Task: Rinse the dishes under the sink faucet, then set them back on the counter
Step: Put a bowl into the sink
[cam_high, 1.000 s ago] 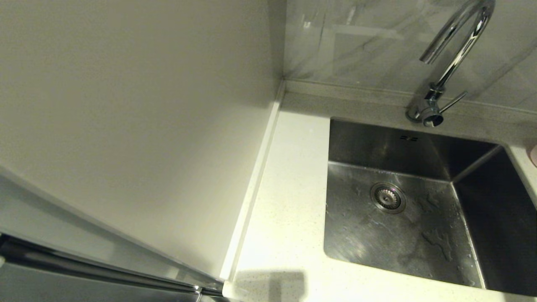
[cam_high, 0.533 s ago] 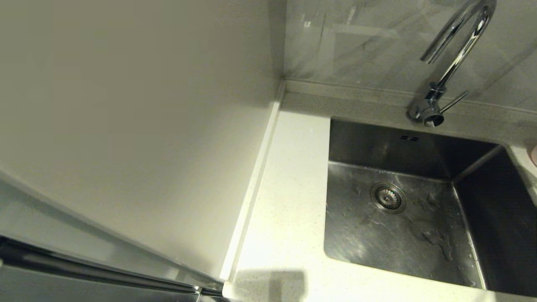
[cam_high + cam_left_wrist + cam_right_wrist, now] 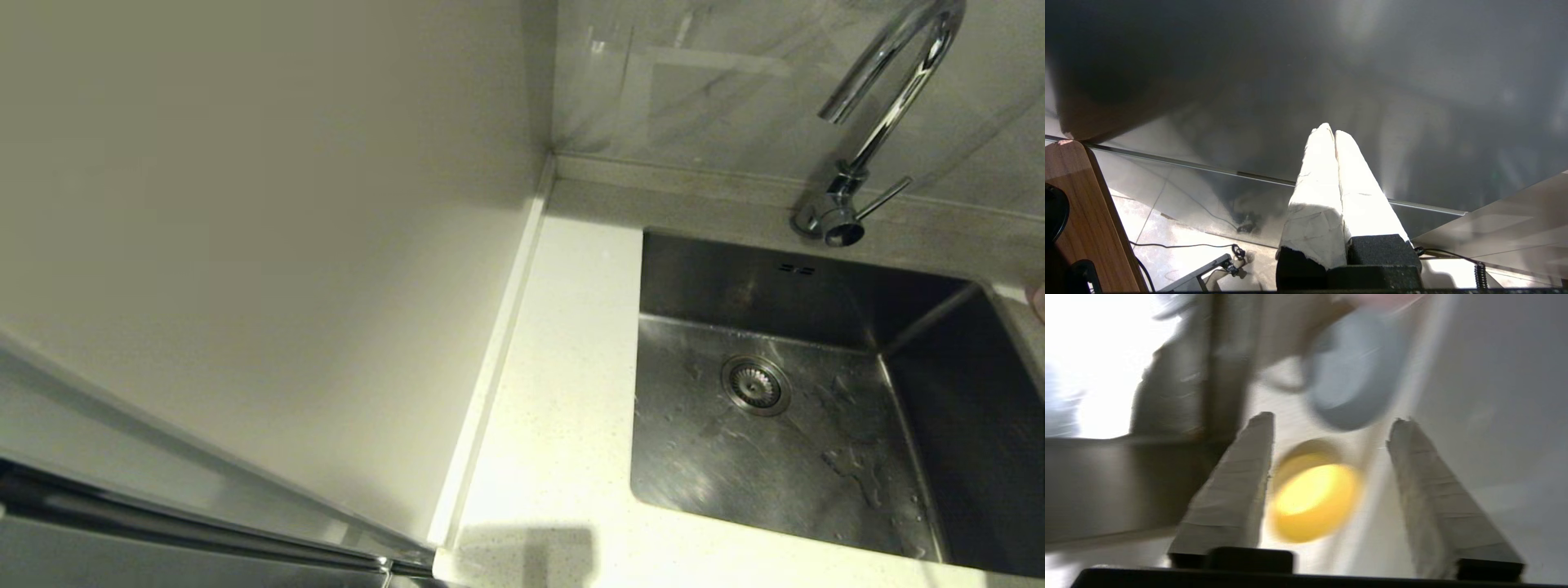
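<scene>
My right gripper takes hold of the pale pink bowl by its rim next. Then I rinse the bowl under the sink faucet.
Neither gripper shows in the head view. My right gripper is open and hovers above the counter beside the sink. The yellow bowl lies below, seen between its fingers and closer to one of them. Beyond it sits the grey-blue bowl, and an edge of the pale pink bowl shows farther on. In the head view only a sliver of the pink bowl shows, right of the sink. The faucet stands behind the basin. My left gripper is shut on nothing, parked low by a cabinet front.
The drain strainer and water streaks mark the basin floor. A strip of white speckled counter runs left of the sink, bounded by a plain off-white side panel. A marbled wall rises behind the back ledge.
A shadow has spread over the counter strip at the sink's right edge. Nothing else in the head view has moved.
</scene>
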